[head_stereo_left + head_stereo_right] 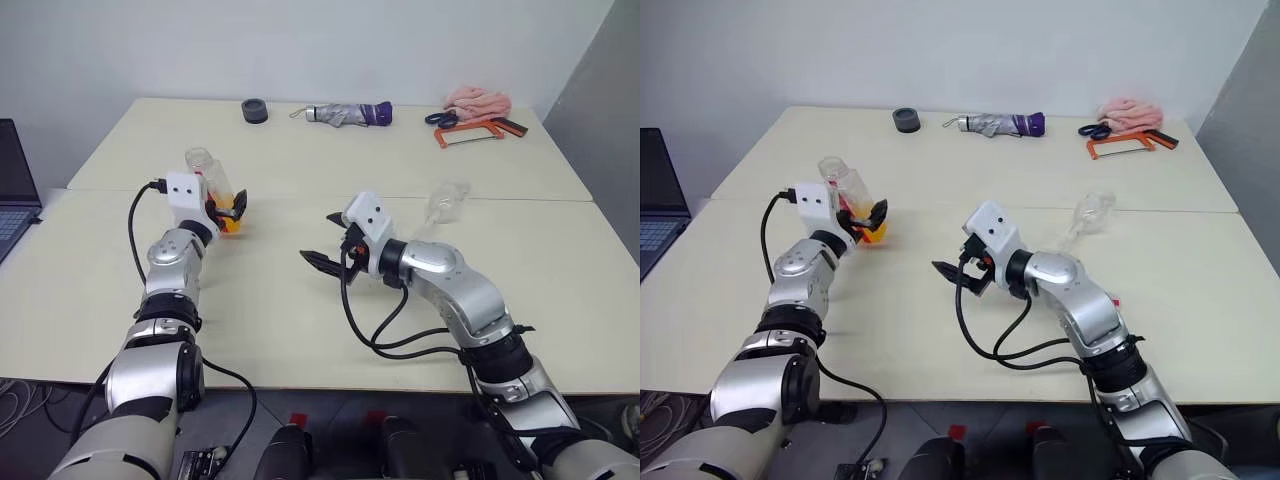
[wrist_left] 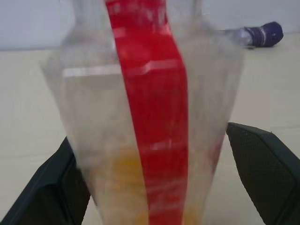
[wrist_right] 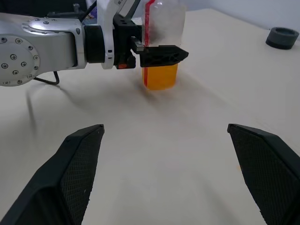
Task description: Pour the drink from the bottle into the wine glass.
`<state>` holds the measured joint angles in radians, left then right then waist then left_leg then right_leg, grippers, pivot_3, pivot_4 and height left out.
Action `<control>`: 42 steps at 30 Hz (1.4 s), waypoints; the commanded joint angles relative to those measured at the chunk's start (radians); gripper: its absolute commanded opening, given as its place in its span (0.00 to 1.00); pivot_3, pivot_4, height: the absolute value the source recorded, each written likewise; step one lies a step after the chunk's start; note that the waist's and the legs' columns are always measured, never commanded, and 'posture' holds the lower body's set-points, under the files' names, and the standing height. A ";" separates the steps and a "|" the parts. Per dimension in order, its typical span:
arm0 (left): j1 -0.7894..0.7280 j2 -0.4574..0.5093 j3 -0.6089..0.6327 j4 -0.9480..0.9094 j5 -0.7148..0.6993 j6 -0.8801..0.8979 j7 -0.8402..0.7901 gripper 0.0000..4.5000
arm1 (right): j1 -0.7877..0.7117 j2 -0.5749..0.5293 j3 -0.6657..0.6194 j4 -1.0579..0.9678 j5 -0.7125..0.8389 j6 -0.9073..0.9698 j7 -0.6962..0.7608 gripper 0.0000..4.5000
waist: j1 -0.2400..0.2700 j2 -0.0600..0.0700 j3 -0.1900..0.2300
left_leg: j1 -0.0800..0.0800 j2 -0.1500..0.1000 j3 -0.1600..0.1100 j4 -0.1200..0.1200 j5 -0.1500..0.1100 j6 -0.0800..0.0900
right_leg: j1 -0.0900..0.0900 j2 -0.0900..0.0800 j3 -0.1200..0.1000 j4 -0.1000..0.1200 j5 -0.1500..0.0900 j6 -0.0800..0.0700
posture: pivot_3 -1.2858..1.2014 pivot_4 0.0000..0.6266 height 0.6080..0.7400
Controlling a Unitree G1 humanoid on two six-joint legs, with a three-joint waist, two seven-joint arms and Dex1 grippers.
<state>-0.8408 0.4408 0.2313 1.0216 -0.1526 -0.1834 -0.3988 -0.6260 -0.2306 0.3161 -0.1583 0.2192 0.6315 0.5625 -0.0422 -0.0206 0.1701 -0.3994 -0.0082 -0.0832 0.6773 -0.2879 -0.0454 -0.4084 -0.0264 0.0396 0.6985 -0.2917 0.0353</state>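
Next, my left gripper should back away from the bottle (image 2: 152, 178) and leave it standing, since the wine glass still lies on its side and it's too early to pour the drink.
The bottle (image 1: 213, 183) stands upright on the table (image 1: 300, 320) at the left, clear with a red label strip. The orange drink (image 3: 160, 77) fills only its bottom part. My left gripper (image 1: 228, 207) is open, with a black finger on either side of the bottle's lower half (image 2: 154, 140); the fingers (image 2: 265, 173) stand wide of its wall. My right gripper (image 1: 323, 238) is open over the bare table middle, pointing toward the bottle with nothing between its fingers (image 3: 70, 173). The wine glass (image 1: 446, 203) is a faint clear shape behind my right forearm.
Along the far table edge lie a grey roll (image 1: 256, 110), a folded umbrella (image 1: 350, 114), a pink cloth (image 1: 478, 99) and an orange hacksaw with scissors (image 1: 470, 130). A laptop (image 1: 14, 190) sits off the left side. A seam (image 1: 520, 200) joins the two tables.
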 commanded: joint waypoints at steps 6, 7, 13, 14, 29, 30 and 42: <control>0.061 -0.011 -0.005 -0.059 0.020 -0.041 0.045 0.99 | 0.059 -0.026 -0.029 -0.116 0.011 0.025 -0.003 1.00 | 0.001 0.000 0.000 | 0.000 0.000 0.000 0.000 0.000 0.000 | 0.000 0.000 0.000 0.000 0.000 0.000 | 0.52 0.24 1.00; 0.071 -0.013 -0.006 -0.061 0.022 -0.048 0.044 0.99 | 0.070 -0.034 -0.028 -0.125 0.010 0.026 0.000 1.00 | 0.001 0.000 0.000 | 0.000 0.000 0.000 0.000 0.000 0.000 | 0.000 0.000 0.000 0.000 0.000 0.000 | 0.52 0.24 1.00; 0.135 -0.022 -0.017 -0.100 0.032 -0.057 0.057 0.99 | 0.123 -0.068 -0.043 -0.175 0.011 0.051 -0.004 1.00 | 0.001 0.000 0.000 | 0.000 0.000 0.000 0.000 0.000 0.001 | 0.000 0.000 0.000 0.000 0.000 0.000 | 0.52 0.24 1.00; 0.145 -0.025 -0.017 -0.110 0.032 -0.057 0.059 0.99 | 0.129 -0.072 -0.045 -0.181 0.011 0.054 -0.006 1.00 | 0.001 0.000 0.000 | 0.000 0.000 0.000 0.000 0.000 0.001 | 0.000 0.000 0.000 0.000 0.000 0.000 | 0.52 0.24 1.00; 0.575 -0.015 -0.056 -0.802 -0.077 0.153 -0.125 0.99 | 0.187 -0.092 -0.407 -0.382 0.214 0.315 -0.117 1.00 | 0.008 0.000 0.000 | 0.001 0.002 -0.001 -0.001 -0.001 0.001 | 0.002 -0.001 0.000 0.000 0.000 0.000 | 0.52 0.24 1.00; 0.590 -0.005 -0.064 -0.835 -0.087 0.167 -0.156 0.99 | 0.170 -0.080 -0.457 -0.370 0.235 0.349 -0.146 1.00 | 0.009 0.000 0.000 | 0.001 0.002 -0.001 -0.001 -0.001 0.001 | 0.002 -0.001 0.000 0.000 0.000 0.000 | 0.52 0.24 1.00; 0.460 0.195 -0.236 -1.056 -0.285 0.440 -0.688 0.99 | -0.206 -0.145 -0.832 0.248 0.311 0.799 -0.302 1.00 | 0.008 0.001 0.000 | 0.002 0.001 0.004 -0.002 -0.001 0.001 | 0.003 0.002 0.001 -0.001 0.000 0.000 | 0.52 0.24 1.00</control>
<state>-0.3611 0.6191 0.0193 0.0063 -0.4046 0.2327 -1.0232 -0.8049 -0.3582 -0.4957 0.0194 0.5232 1.4180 0.2486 -0.0343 -0.0194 0.1700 -0.3972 -0.0076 -0.0784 0.6750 -0.2885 -0.0442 -0.4056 -0.0240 0.0411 0.6973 -0.2918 0.0349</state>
